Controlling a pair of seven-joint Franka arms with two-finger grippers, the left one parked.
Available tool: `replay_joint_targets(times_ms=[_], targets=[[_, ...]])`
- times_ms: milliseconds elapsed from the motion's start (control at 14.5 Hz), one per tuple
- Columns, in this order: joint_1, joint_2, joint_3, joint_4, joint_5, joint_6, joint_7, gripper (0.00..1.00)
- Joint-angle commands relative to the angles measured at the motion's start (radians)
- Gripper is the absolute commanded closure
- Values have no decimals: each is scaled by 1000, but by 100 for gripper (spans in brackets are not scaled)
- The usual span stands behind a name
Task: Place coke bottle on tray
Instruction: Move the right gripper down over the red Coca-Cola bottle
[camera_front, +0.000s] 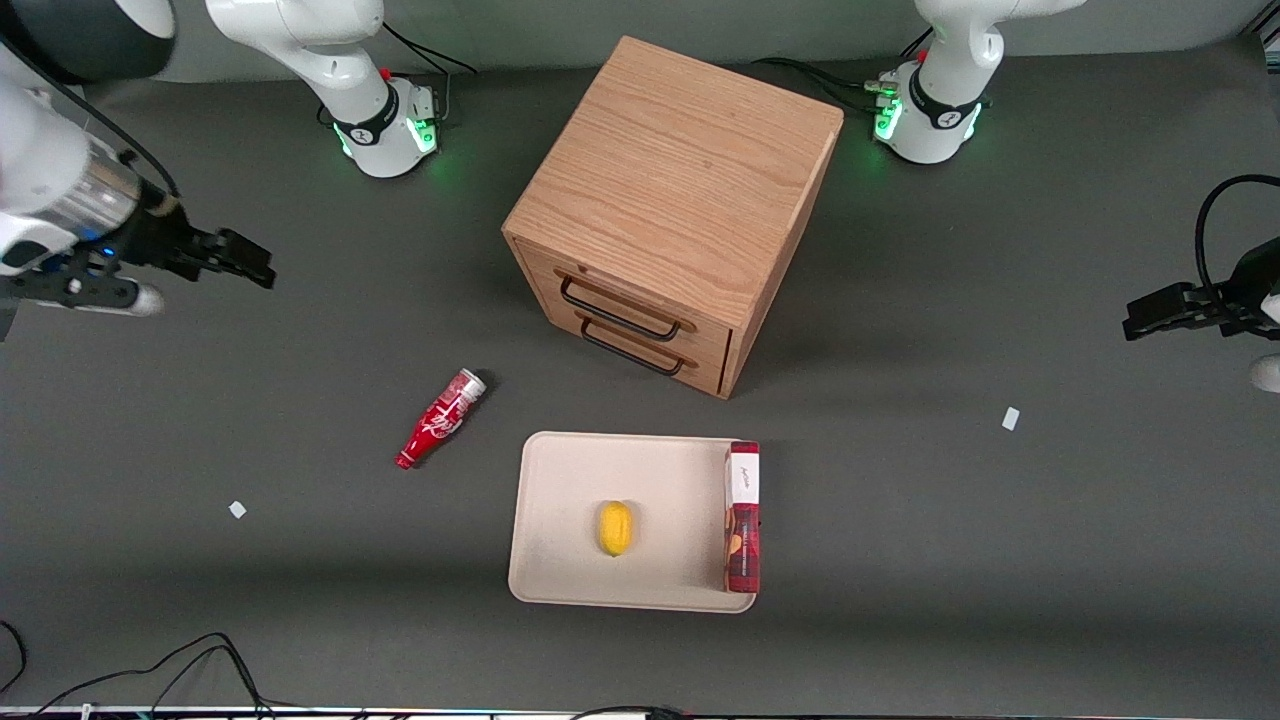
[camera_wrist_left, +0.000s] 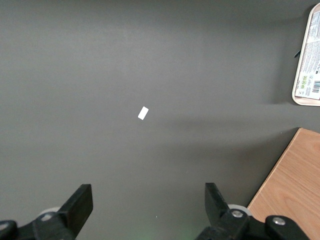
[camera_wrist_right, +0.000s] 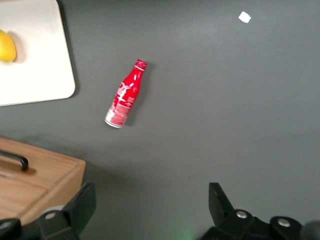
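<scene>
The coke bottle has to go on the tray, so my right gripper will next grab it by its labeled body (camera_front: 443, 416) (camera_wrist_right: 123, 100).
The coke bottle (camera_front: 441, 419) lies on its side on the dark table beside the tray, silver base pointing away from the front camera and red cap toward it. It also shows in the right wrist view (camera_wrist_right: 125, 94). The cream tray (camera_front: 560, 520) lies in front of the wooden drawer cabinet and holds a lemon and a red box; a corner of it shows in the right wrist view (camera_wrist_right: 40, 65). My right gripper (camera_front: 250, 262) hangs open and empty above the table, well away from the bottle toward the working arm's end; it also shows in the right wrist view (camera_wrist_right: 150, 207).
A wooden cabinet (camera_front: 680, 190) with two drawers stands mid-table, farther from the front camera than the tray. A lemon (camera_front: 615, 527) and a long red box (camera_front: 742, 515) lie on the tray. Small white scraps (camera_front: 237, 509) (camera_front: 1011, 418) lie on the table.
</scene>
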Motion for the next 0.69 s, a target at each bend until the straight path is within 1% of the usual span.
replay_joint_targets(times_ms=[0,276,414,621], targets=[[2,124,74,38,0,81,197,0],[8,289,122,11,-17,241,426,0],[20,349,131,-12,-72,332,510,0],[34,452,134,-16,-150,408,659,0]])
